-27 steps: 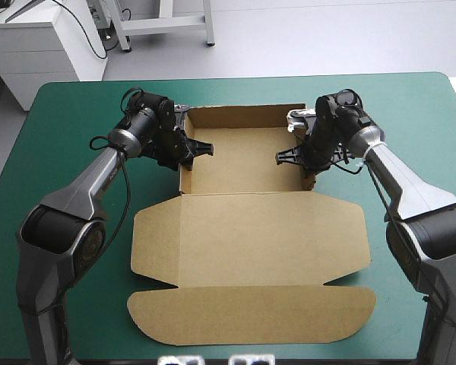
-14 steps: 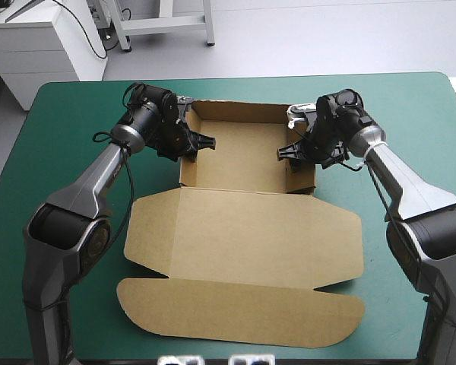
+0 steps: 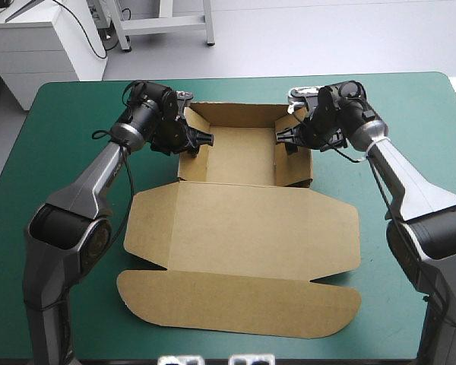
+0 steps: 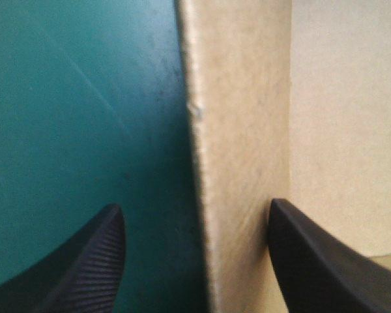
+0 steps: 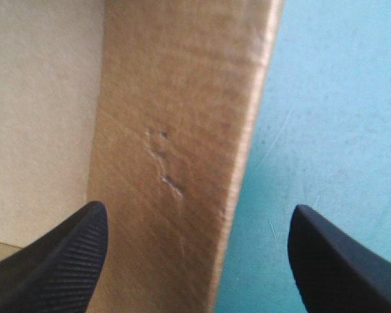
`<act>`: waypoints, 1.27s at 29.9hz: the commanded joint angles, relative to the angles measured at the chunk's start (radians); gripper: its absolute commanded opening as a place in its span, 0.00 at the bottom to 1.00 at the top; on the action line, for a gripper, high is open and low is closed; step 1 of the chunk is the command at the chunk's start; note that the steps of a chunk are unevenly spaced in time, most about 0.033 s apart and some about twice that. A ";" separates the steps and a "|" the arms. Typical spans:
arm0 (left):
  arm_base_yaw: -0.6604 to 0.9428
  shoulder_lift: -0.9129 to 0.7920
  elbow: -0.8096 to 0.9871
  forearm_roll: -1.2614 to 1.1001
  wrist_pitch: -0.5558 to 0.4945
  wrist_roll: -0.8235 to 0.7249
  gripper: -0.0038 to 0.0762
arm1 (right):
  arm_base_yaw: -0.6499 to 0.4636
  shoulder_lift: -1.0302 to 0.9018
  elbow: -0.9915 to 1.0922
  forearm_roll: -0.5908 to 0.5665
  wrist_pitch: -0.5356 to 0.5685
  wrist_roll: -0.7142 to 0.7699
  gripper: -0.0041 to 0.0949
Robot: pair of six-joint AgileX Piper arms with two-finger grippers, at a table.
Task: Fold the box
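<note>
My right gripper grips the box's dented side by its rim (image 3: 311, 170) next, since the box should move to the right side of the table with its lid (image 3: 247, 228) still open.
The brown box (image 3: 239, 156) lies mid-table as an open tray, its far, left and right walls raised. Its lid (image 3: 243, 236) is flat toward the table's front, ending in a long rounded flap (image 3: 235, 304). My left gripper (image 3: 200, 140) is open and straddles the tray's left wall (image 4: 241, 130), one finger inside and one (image 4: 85, 267) over the cover. My right gripper (image 3: 287, 138) is open astride the right wall (image 5: 176, 117), which has small dents. Neither wall looks pinched.
The teal-green cover (image 3: 76, 106) shows bare on both sides of the box and beyond its far wall. The lid's front flap reaches close to the table's front edge.
Both grippers have opened and moved toward the table's far edge along the side walls. The right wall now slants further into the box. The lid has slid slightly left and back.
</note>
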 commanded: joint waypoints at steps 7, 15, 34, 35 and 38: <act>-0.002 -0.086 -0.266 0.085 0.049 0.005 0.59 | -0.006 -0.057 -0.188 -0.017 0.032 0.023 0.76; -0.002 -0.236 -0.321 0.071 0.051 0.056 0.05 | -0.006 -0.059 -0.228 -0.041 0.145 0.047 0.75; -0.002 -0.735 0.213 0.046 -0.087 0.124 0.04 | -0.004 -0.055 0.007 0.024 0.067 0.031 0.75; -0.002 -0.759 0.245 0.046 -0.086 0.124 0.04 | -0.004 -0.053 0.017 0.026 0.066 0.031 0.75; -0.002 -0.853 0.370 0.045 -0.096 0.117 0.04 | -0.004 -0.042 0.052 0.041 0.053 0.005 0.75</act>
